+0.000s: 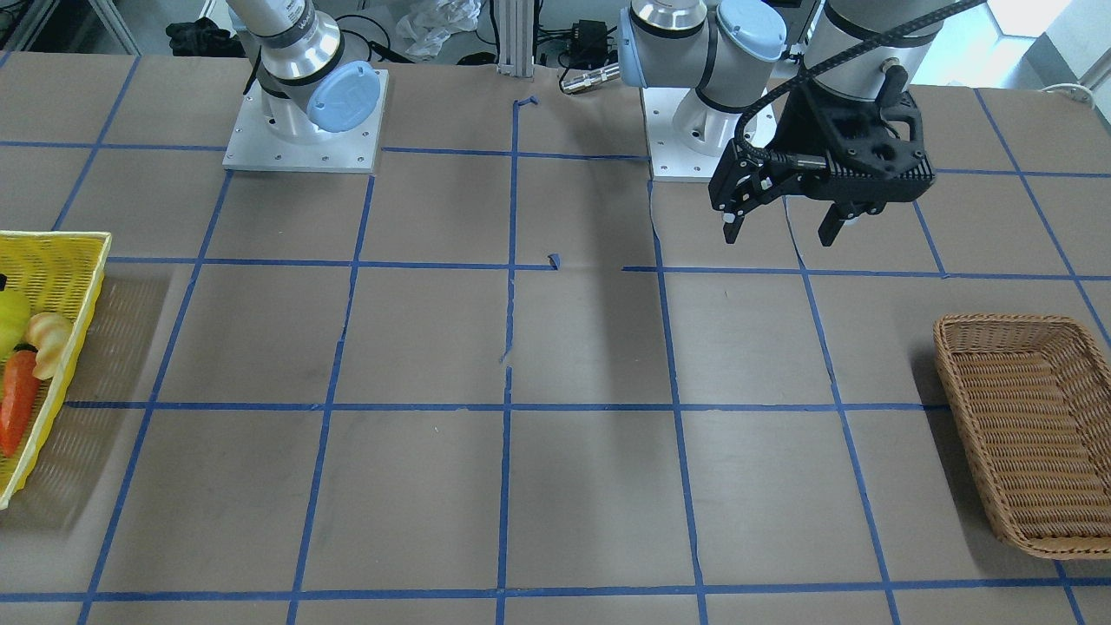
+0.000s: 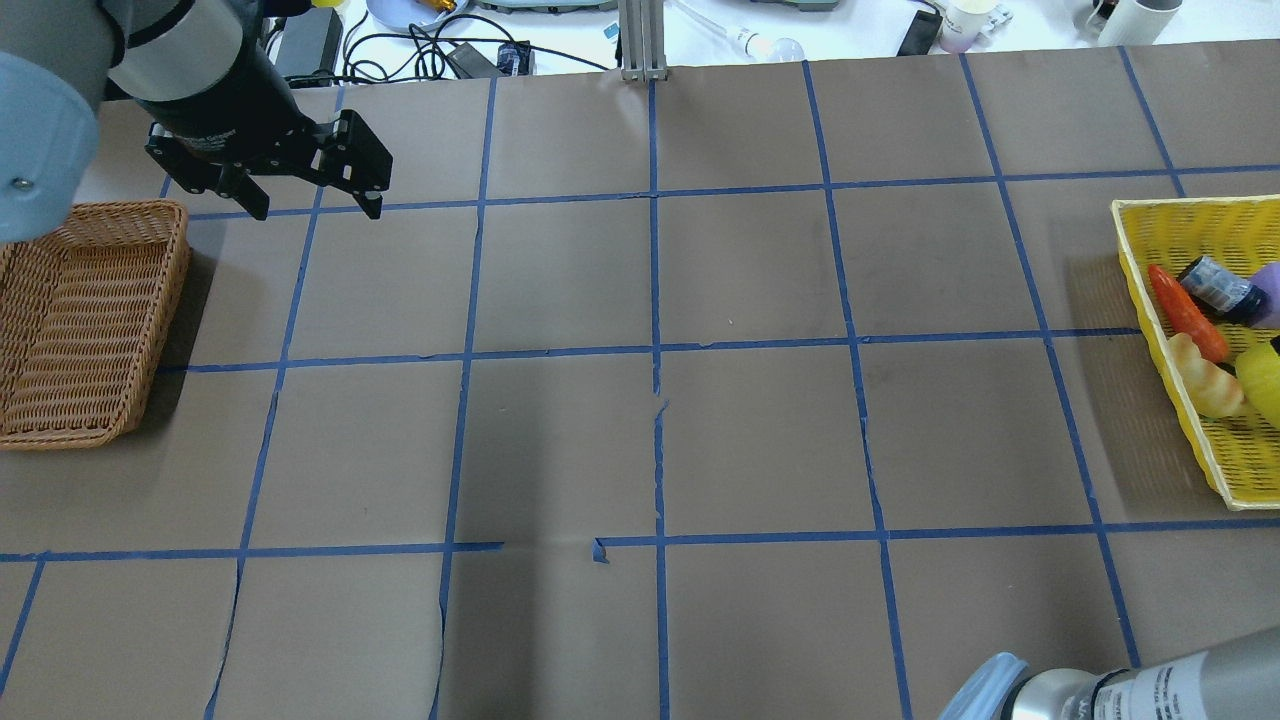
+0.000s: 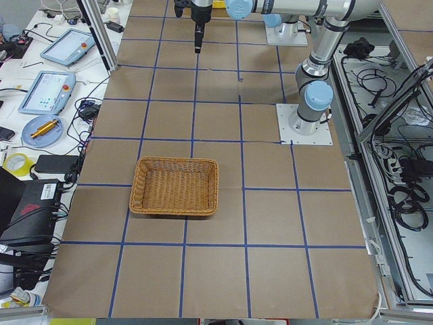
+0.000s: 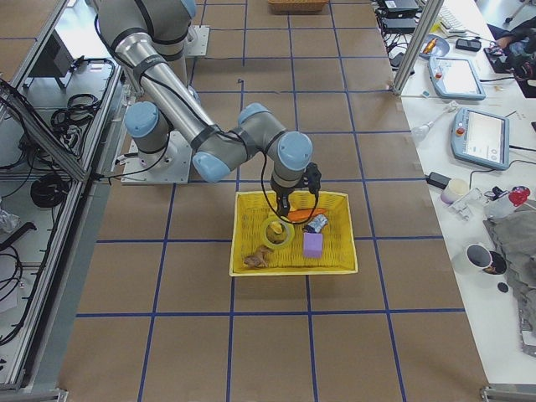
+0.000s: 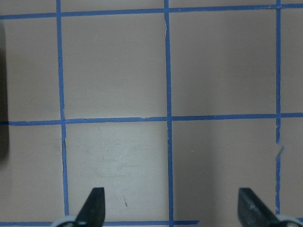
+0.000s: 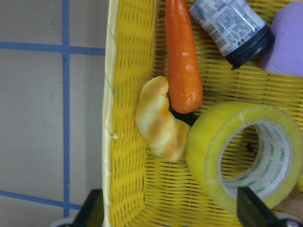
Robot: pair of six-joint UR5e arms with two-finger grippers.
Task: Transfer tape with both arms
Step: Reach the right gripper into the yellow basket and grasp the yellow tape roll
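My right gripper grabs the tape by its ring wall (image 6: 207, 151) next, to carry it out of the yellow basket (image 6: 128, 113) for the transfer.
The yellow tape roll (image 6: 206, 152) with its grey-white core lies in the yellow basket (image 6: 124, 113), next to a croissant (image 6: 158, 124) and a carrot (image 6: 182, 61). It also shows in the exterior right view (image 4: 276, 234) and at the overhead view's edge (image 2: 1262, 375). My right gripper (image 6: 171, 210) is open above the basket, its fingers either side of the croissant and the tape; it also shows in the exterior right view (image 4: 286, 208). My left gripper (image 1: 777, 227) is open and empty above bare table, far from the tape (image 2: 315, 208).
The yellow basket (image 2: 1135, 262) also holds a dark bottle (image 6: 232, 26) and a purple block (image 6: 286, 42). An empty wicker basket (image 2: 150, 215) stands at the table's other end, near my left gripper. Blue tape grid lines cross the brown table.
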